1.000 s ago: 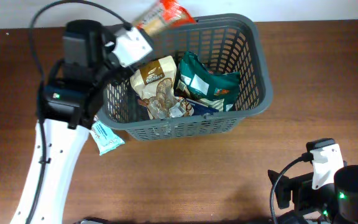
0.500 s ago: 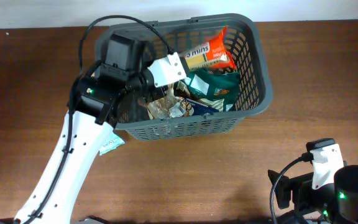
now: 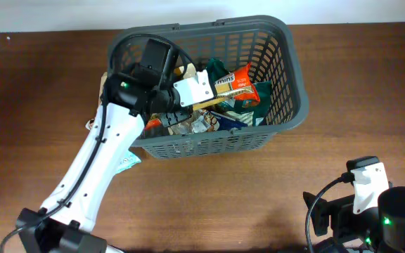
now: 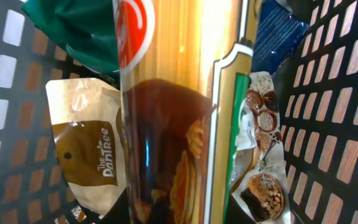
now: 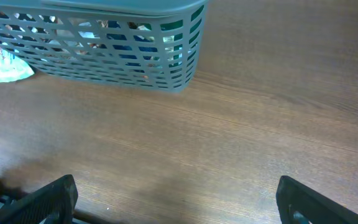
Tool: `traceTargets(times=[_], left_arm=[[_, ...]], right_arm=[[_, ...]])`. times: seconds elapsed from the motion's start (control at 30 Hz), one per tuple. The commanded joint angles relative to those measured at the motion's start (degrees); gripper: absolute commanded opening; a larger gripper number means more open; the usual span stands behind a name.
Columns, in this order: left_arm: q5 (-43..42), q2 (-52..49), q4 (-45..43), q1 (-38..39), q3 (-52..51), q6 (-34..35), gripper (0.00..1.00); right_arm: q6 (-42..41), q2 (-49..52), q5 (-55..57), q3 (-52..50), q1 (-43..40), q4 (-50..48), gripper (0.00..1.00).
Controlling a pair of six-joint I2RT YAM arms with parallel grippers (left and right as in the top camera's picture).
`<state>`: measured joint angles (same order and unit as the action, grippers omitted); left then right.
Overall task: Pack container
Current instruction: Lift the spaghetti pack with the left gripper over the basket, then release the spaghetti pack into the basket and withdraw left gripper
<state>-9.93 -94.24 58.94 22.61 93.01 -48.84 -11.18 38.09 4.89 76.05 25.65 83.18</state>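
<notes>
The left gripper will release the spaghetti packet, since both ends of the packet are inside the basket's rim, over the goods below.
The container [image 3: 295,70], a dark grey slotted basket, stands at the back centre of the wooden table and shows in the right wrist view too [image 5: 104,50]. My left gripper [image 3: 206,91] reaches inside it, shut on a long orange spaghetti packet [image 3: 236,81] that lies tilted over the other goods. That packet [image 4: 179,93] fills the left wrist view and hides the fingers. Beneath it lie a brown Dan Tree bag [image 4: 82,155], a green bag [image 4: 73,31], a blue packet [image 4: 284,31] and a nut bar wrapper [image 4: 263,155]. My right gripper [image 5: 179,199] hangs open over bare table.
A small pale blue-and-white packet [image 3: 126,163] lies on the table by the basket's front left corner, also seen as [image 5: 8,65]. The right arm [image 3: 371,204] sits at the front right, well away from the basket.
The left arm has swung right and down, carrying the spaghetti packet from above the basket's far left rim into the basket. The right arm has not moved.
</notes>
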Motion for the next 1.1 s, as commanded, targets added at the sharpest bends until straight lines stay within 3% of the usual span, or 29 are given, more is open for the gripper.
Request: traceTargets(times=[0.0,0.03,0.07,0.2,0.3,0.5,0.63,0.8,0.93,1.07], left_arm=[[-2.3,1.6,-1.0,0.0,2.0,-0.9,0.02],[-2.3,1.6,-1.0,0.0,2.3,-0.7,0.24],[-2.3,1.6,-1.0,0.0,3.1,0.2,0.99],[-2.2,3.4,-0.7,0.1,10.4,3.9,0.99],[3.5,5.3,-1.9,-1.1,17.0,12.0,0.99],[16.0,10.6,-1.5,-11.8,21.5,26.8,0.99],[14.5,13.2,0.7,-25.8,21.5,33.8,0.99],[8.5,11.9,3.5,-41.4,18.6,34.0,0.99],[-1.7,9.9,0.5,-48.2,10.8,34.1,0.99],[-9.6,8.4,-8.9,-52.2,-0.8,34.0,0.99]], right_arm=[[-0.3,-0.1,-0.1,-0.3,0.2,0.0,0.99],[-0.3,-0.1,-0.1,-0.3,0.2,0.0,0.99],[-0.3,-0.1,-0.1,-0.3,0.2,0.0,0.99],[-0.3,-0.1,-0.1,-0.3,0.2,0.0,0.99],[-0.3,-0.1,-0.2,-0.3,0.2,0.0,0.99],[-0.3,-0.1,-0.1,-0.3,0.2,0.0,0.99],[-0.3,-0.1,-0.1,-0.3,0.2,0.0,0.99],[-0.3,-0.1,-0.1,-0.3,0.2,0.0,0.99],[-0.3,-0.1,-0.1,-0.3,0.2,0.0,0.99],[-0.3,-0.1,-0.2,-0.3,0.2,0.0,0.99]])
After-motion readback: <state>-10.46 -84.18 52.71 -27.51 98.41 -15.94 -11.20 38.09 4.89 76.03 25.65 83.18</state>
